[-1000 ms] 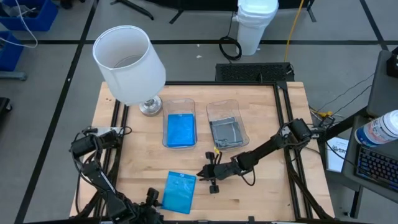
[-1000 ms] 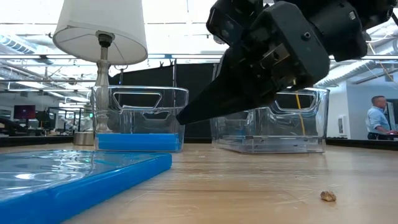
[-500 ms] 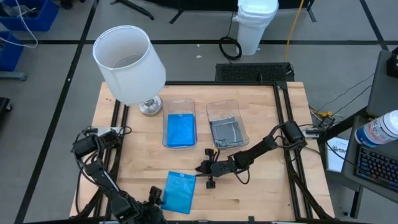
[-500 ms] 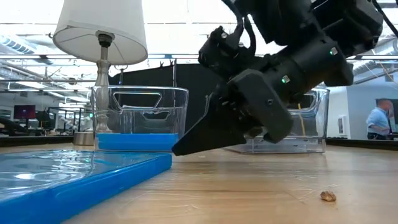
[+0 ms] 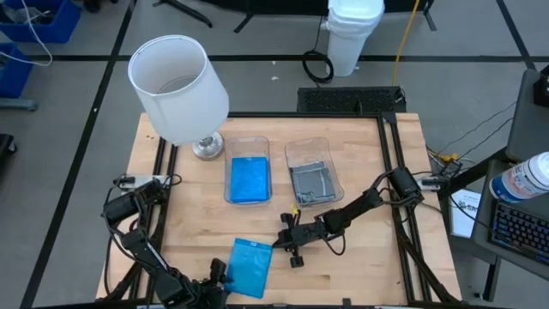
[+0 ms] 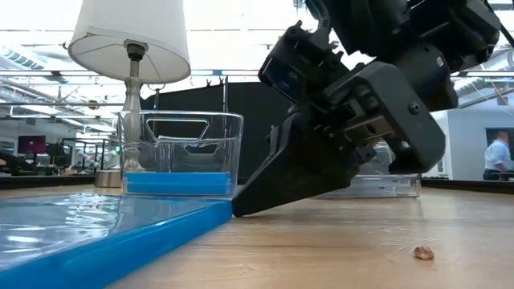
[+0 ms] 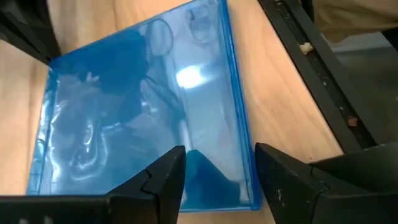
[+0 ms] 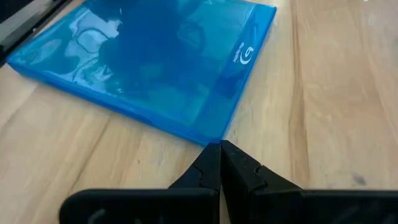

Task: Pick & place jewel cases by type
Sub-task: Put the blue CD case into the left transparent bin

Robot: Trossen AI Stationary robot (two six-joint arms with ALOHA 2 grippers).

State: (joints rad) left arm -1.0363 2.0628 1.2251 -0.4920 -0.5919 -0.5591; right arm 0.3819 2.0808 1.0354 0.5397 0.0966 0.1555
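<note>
I should next take hold of the blue jewel case with my left gripper by its narrow blue edge (image 7: 247,155), so that the case can be sorted.
A bright blue jewel case (image 5: 249,266) lies flat on the wooden table near its front edge, also seen in the low view (image 6: 96,229). My left gripper (image 7: 219,151) is open and points steeply down, its fingers astride the case's near left corner (image 7: 245,196); it also shows in the high view (image 5: 221,273). My right gripper (image 8: 220,147) is shut, slanting down with its tips at the case's far right corner (image 6: 228,205). My left gripper stands over the case's near corner with one finger (image 7: 168,177) above the lid and the other (image 7: 277,177) beside the edge; I cannot tell whether either touches it. My right gripper's shut fingertips (image 6: 238,210) meet the case's side edge at its corner (image 8: 208,138). They slant down from the table's right, at table level. The case lies flat on the wood.
Two clear tubs stand mid-table: the left tub (image 5: 230,163) holds blue cases, the right tub (image 5: 296,153) dark grey ones. A lamp with a white shade (image 5: 176,86) stands at the far left. A small crumb (image 6: 423,253) lies on the wood.
My right gripper has sunk to the table and tipped further down, its shut tips coming up to the blue case's corner. My left gripper has edged down toward the case's near edge.
</note>
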